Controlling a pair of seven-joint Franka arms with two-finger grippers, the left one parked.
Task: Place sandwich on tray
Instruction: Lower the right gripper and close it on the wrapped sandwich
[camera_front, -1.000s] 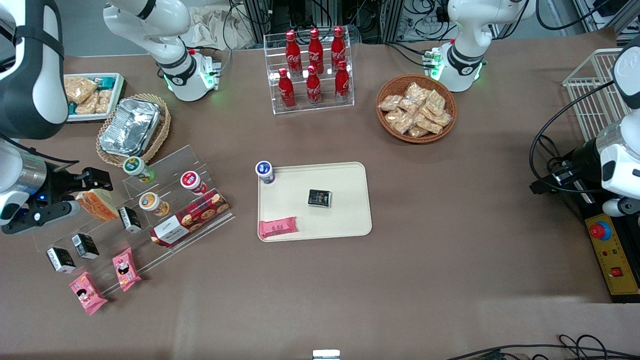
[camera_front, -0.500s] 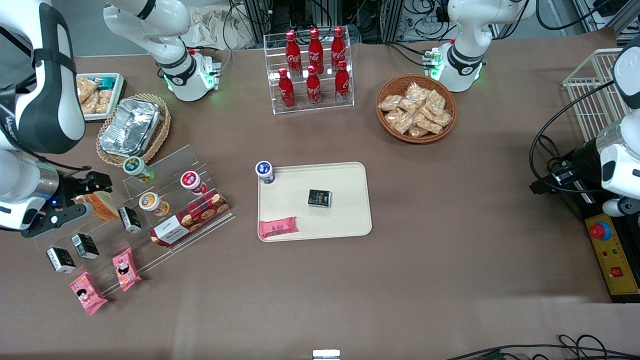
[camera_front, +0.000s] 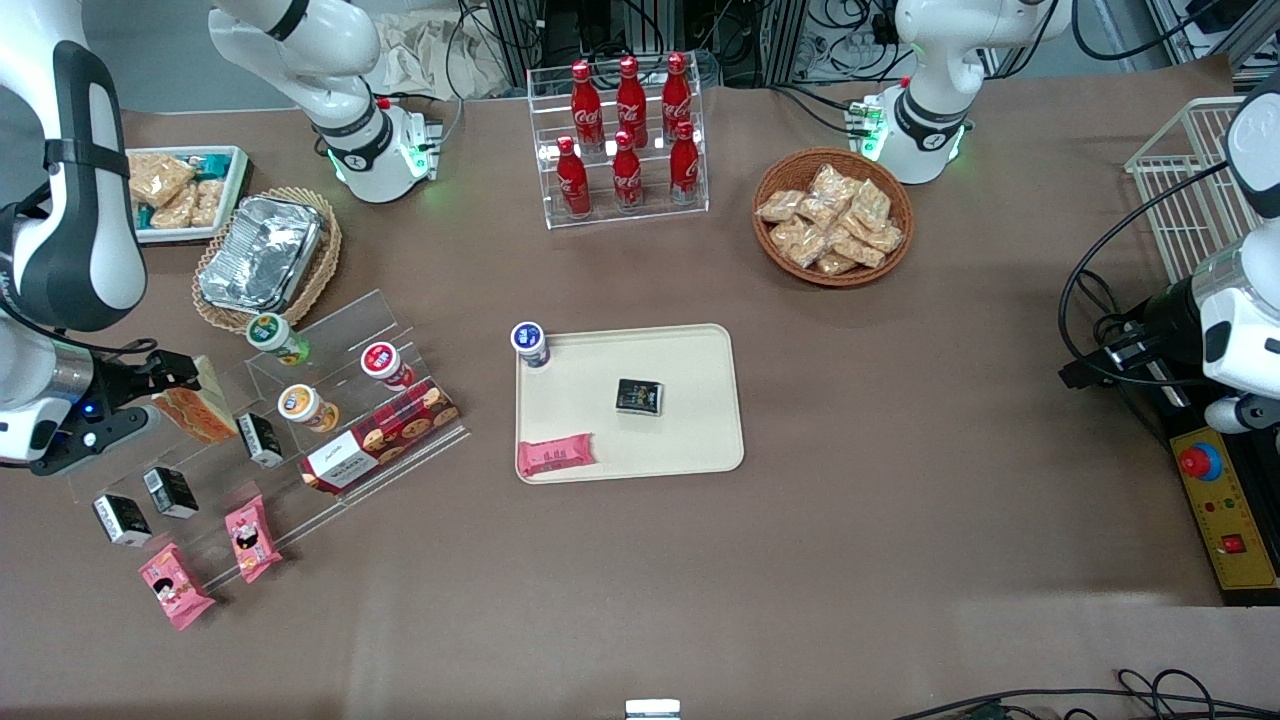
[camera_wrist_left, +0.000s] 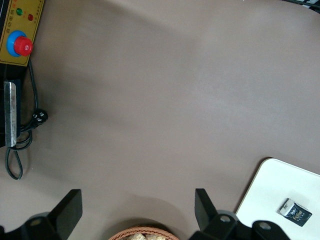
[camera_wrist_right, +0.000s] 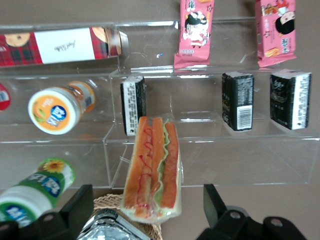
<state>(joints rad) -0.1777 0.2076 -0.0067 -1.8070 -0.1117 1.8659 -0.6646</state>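
Observation:
Next, my right gripper will grab the bread sides at one wrapped end (camera_wrist_right: 150, 200) of the sandwich, to place the sandwich on the tray.
The sandwich (camera_front: 195, 408), a wrapped wedge of white bread with orange-red filling, stands on the upper step of the clear acrylic shelf (camera_front: 330, 330). It also shows in the right wrist view (camera_wrist_right: 152, 167). My right gripper (camera_front: 148, 395) is open around the sandwich, one finger on each side, neither touching it. In the right wrist view the gripper (camera_wrist_right: 147, 205) has its fingers (camera_wrist_right: 80, 202) wide apart. The cream tray (camera_front: 690, 400) lies at the table's middle, well away from the gripper; its corner shows in the left wrist view (camera_wrist_left: 272, 185).
On the tray are a black box (camera_front: 640, 397), a pink packet (camera_front: 555, 456) and a blue-lid cup (camera_front: 530, 343). The shelf holds cups, black boxes, a biscuit box (camera_front: 380, 438) and pink packets. A foil container (camera_front: 262, 252) sits in a basket close by.
My gripper has drawn back slightly toward the working arm's end of the table and its upper arm has swung. The sandwich stays on the shelf between the open fingers.

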